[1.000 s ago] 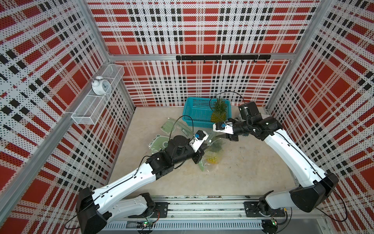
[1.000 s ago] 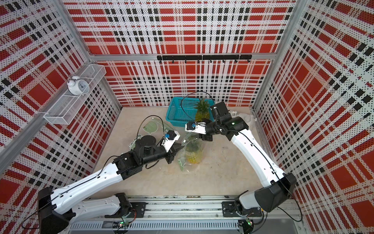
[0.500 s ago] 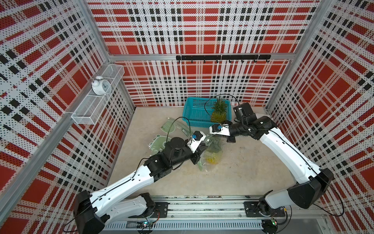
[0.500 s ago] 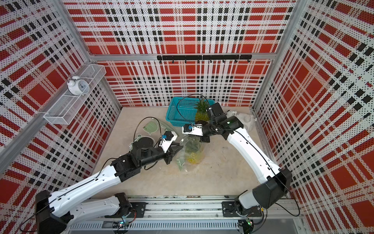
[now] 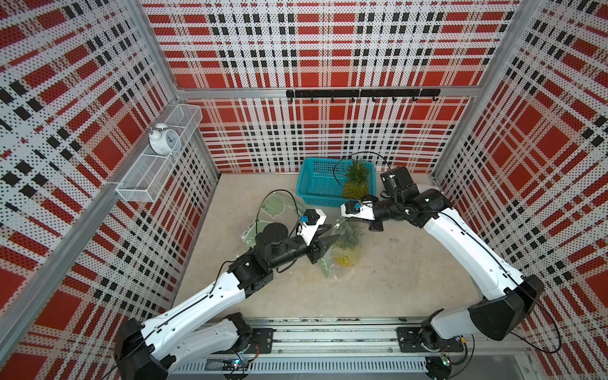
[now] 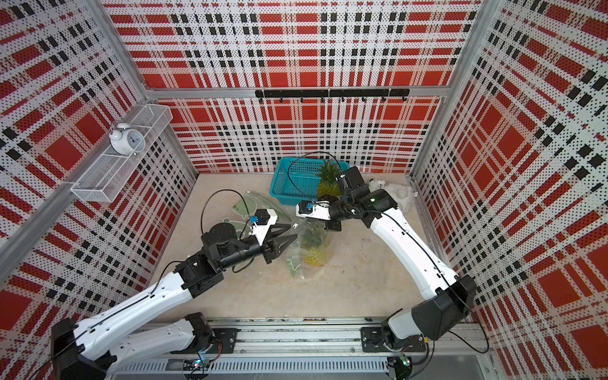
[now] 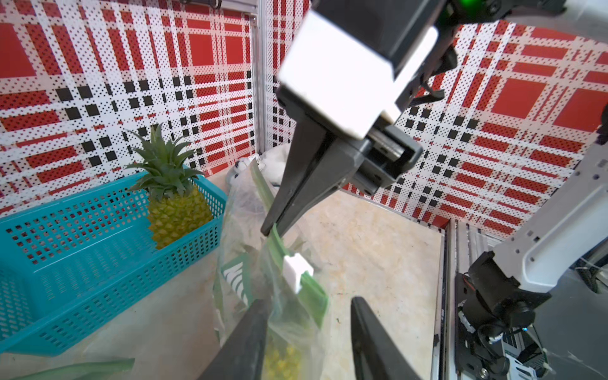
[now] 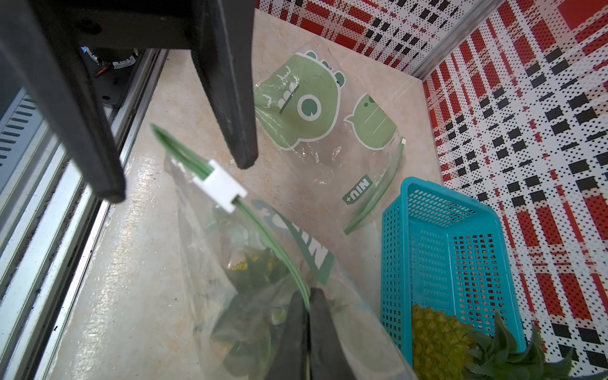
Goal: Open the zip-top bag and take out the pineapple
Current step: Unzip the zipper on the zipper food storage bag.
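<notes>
I should pinch the green zip's end beyond the white slider with my left gripper, so the slider [image 8: 219,186] stays free to pull open.
The clear zip-top bag [image 5: 332,263] stands crumpled mid-floor with the pineapple [image 5: 345,260] inside, yellow body low, leaves up [image 8: 253,266]. My right gripper [image 8: 309,301] is shut on the bag's green zip strip [image 8: 273,240]; from the left wrist view its fingers [image 7: 296,190] come down onto the strip. A white slider [image 8: 219,186] sits on the strip, away from that grip. My left gripper [image 7: 309,302] is open just short of the slider [image 7: 294,271], one finger [image 7: 250,329] against the film. Both top views show it beside the bag [image 6: 292,231].
A teal basket [image 5: 316,187] at the back holds a second pineapple [image 5: 355,184]. An empty bag with green cartoon print [image 8: 312,108] lies flat behind the left arm. A white plush toy [image 6: 394,194] is at the back right, and a wire shelf with an alarm clock [image 5: 163,141] on the left wall.
My right gripper came down and shut on the bag's zip strip. My left gripper went from shut to open and drew back slightly from the bag.
</notes>
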Robot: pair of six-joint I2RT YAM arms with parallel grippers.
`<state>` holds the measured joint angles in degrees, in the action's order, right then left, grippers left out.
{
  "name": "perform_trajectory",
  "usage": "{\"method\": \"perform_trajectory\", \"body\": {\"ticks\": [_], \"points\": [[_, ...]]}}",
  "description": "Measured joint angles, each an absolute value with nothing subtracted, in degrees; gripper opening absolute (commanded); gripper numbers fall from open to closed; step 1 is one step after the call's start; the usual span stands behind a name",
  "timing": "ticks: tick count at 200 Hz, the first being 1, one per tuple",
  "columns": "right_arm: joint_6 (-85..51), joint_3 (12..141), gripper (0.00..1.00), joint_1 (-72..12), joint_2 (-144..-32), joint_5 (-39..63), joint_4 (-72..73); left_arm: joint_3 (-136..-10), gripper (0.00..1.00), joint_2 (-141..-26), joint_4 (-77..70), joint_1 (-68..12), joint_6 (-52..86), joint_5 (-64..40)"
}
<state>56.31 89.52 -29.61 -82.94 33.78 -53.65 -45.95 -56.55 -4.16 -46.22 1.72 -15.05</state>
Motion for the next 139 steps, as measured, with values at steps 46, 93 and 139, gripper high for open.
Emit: {"method": "perform_trajectory", "body": {"ticks": [46,93,139], "points": [[56.07,89.52,0.00,-29.63,-82.67,33.61,-53.25,-45.95,0.19,-57.04,-5.30,-46.19,2.50,-16.29],[55.88,89.52,0.14,-29.63,-81.82,33.28,-53.25,-45.95,0.00,-57.52,-5.67,-46.15,2.74,-16.08],[55.64,89.65,0.33,-31.03,-80.93,35.44,-53.06,-45.95,0.00,-57.54,-5.56,-46.15,2.74,-14.87]]}}
